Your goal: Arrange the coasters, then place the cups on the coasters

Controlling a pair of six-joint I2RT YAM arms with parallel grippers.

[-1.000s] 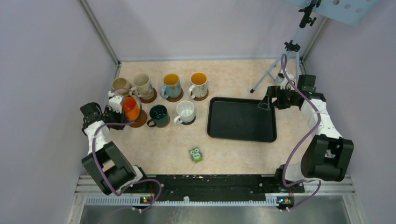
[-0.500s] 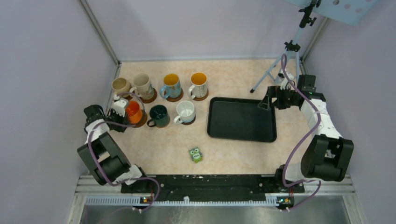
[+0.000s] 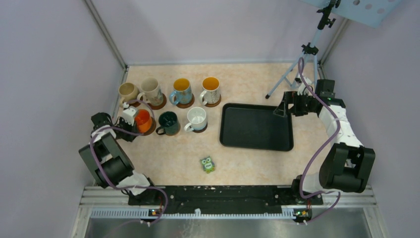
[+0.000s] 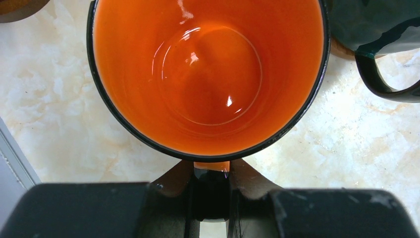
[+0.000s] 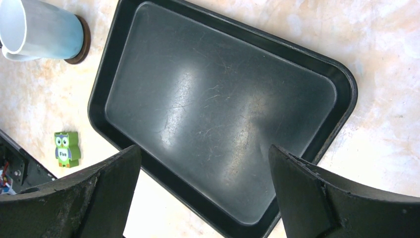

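Observation:
I need to open my left gripper, because the orange cup's base [image 3: 144,130] is within the brown coaster's edge [image 3: 153,129] and the cup would stay standing there.
Filling the left wrist view is a small orange cup [image 4: 208,74] with a black rim. My left gripper [image 4: 211,186] is shut on its handle. From above, this orange cup [image 3: 142,119] stands at the left of the table, and a brown coaster [image 3: 150,128] edge shows beside it. Beige [image 3: 128,91], cream [image 3: 150,89], blue-handled [image 3: 181,90] and orange-lined white [image 3: 210,89] cups form the back row. The dark green cup [image 3: 168,123] and white cup [image 3: 197,118] sit on coasters in front. My right gripper [image 3: 281,110] hangs open over the tray's far right corner.
A black rectangular tray [image 3: 233,141] lies right of centre. A small green owl figure [image 3: 207,164] stands near the front middle. A tripod [image 3: 297,64] stands at the back right. The left wall runs close beside the left arm.
The left arm has moved down, and the orange cup in its grip has sunk lower with it. The right arm has not moved.

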